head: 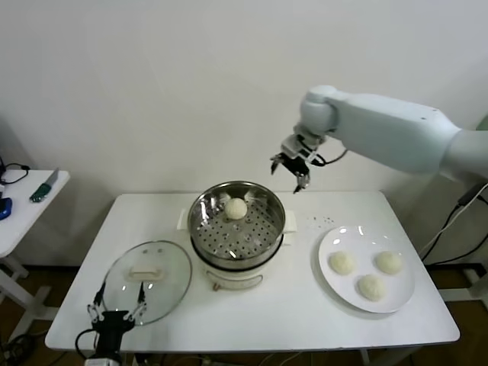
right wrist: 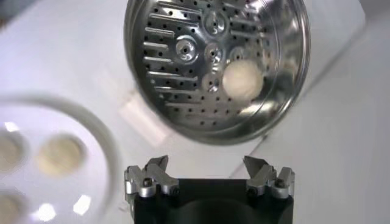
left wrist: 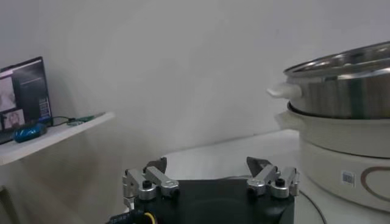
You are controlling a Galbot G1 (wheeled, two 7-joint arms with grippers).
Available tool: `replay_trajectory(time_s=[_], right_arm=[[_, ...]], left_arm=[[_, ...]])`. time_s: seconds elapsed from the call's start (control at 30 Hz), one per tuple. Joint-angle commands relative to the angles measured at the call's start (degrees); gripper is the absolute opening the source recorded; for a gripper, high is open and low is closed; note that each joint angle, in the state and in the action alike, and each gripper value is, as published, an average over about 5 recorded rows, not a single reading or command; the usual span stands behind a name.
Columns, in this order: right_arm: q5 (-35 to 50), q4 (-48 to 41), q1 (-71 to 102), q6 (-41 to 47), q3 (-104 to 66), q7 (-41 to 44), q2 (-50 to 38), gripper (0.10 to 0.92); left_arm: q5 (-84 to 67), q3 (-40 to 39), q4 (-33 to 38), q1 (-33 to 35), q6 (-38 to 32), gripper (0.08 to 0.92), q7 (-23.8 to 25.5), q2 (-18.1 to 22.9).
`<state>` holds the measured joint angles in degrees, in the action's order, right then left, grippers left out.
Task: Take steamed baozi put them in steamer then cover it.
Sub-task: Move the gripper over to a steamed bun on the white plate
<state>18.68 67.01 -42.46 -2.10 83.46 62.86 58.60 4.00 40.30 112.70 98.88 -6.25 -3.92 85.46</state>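
Observation:
My right gripper is to grab the plate's baozi nearest the steamer next, by its rounded sides, to fill the steamer further.
The steamer (head: 268,229), a shiny perforated steel basket on a cream-white pot base, stands mid-table with one baozi (head: 235,208) lying at its far side. Three more baozi (head: 341,263) rest on a white plate (head: 332,287) at the right. The cover (head: 169,284), a clear glass lid with a cream bar handle, lies flat to the left of the pot. My right gripper (head: 292,171) hangs open and empty in the air above and behind the steamer's right rim; from its wrist I look down on the basket (right wrist: 183,85) and its baozi (right wrist: 242,80). My left gripper (head: 116,303) is open, low at the table's front left by the cover.
A small side table (head: 23,213) with a blue item and a cable stands at the far left. The wall is close behind the table. In the left wrist view the pot base (left wrist: 341,152) rises at the side.

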Motion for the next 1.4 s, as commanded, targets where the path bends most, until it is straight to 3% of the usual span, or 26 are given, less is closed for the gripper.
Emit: replay_trajectory(time_s=[0.03, 0.27, 0.6, 1.4], right_arm=[[12.9, 8.5, 1.7, 18.7, 7.0, -2.2, -16.8, 0.823], [3.2, 4.5, 15.3, 18.6, -0.1, -2.0, -19.6, 0.823], [-6.4, -4.5, 30.6, 16.7, -12.2, -3.2, -15.5, 0.823], [-8.3, -10.4, 34.9, 15.0, -16.0, -3.4, -10.7, 0.820]], left_arm=[[-0.3, 0.2, 0.7, 0.2, 0.7, 0.823, -0.1, -0.2], [-0.3, 0.7, 1.0, 0.7, 0.7, 0.823, 0.0, -0.4], [0.4, 0.8, 1.0, 1.3, 0.8, 0.823, 0.0, 0.1], [0.8, 0.9, 0.7, 2.3, 0.4, 0.823, -0.1, 0.9]])
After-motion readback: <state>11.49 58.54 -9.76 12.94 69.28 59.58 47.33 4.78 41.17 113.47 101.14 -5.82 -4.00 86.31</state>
